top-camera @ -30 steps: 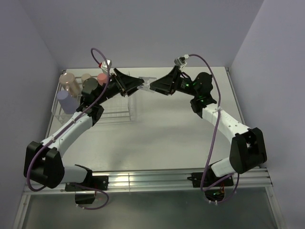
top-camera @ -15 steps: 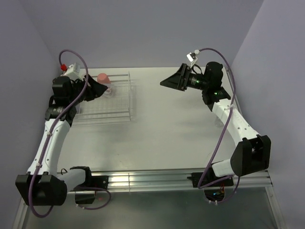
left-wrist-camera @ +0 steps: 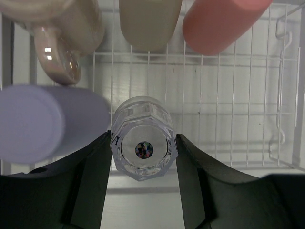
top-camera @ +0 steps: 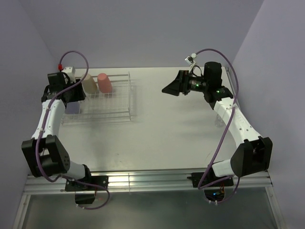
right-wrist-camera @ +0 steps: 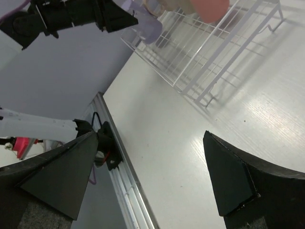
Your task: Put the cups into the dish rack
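My left gripper lowers the clear glass onto the dish rack's wires next and only then releases it, since the glass's lower rim still hangs above the wires.
My left gripper [left-wrist-camera: 143, 137] is shut on a clear glass [left-wrist-camera: 143, 150], its base towards the camera, held over the dish rack [left-wrist-camera: 248, 95]. Around it in the rack are a lavender cup [left-wrist-camera: 43, 121], a pale pink mug [left-wrist-camera: 62, 52], a tan cup [left-wrist-camera: 147, 24] and a coral cup [left-wrist-camera: 219, 24]. In the top view the left gripper [top-camera: 72, 93] is at the left end of the rack [top-camera: 119, 102], by the tan cup [top-camera: 89, 85], coral cup [top-camera: 104, 83] and lavender cup [top-camera: 72, 108]. My right gripper [top-camera: 170, 88] is open and empty, right of the rack. The second glass stands at the table's right side, partly hidden by the right arm.
The right wrist view shows its open gripper [right-wrist-camera: 150, 138] over bare table, the rack [right-wrist-camera: 214, 57] beyond it and the metal rail [right-wrist-camera: 124, 181] at the table's near edge. Walls close in the table at the back and on both sides.
The grippers met at a clear glass mid-table. My left arm has since swung left with it to the rack's left end. My right gripper has drawn back to the right, open.
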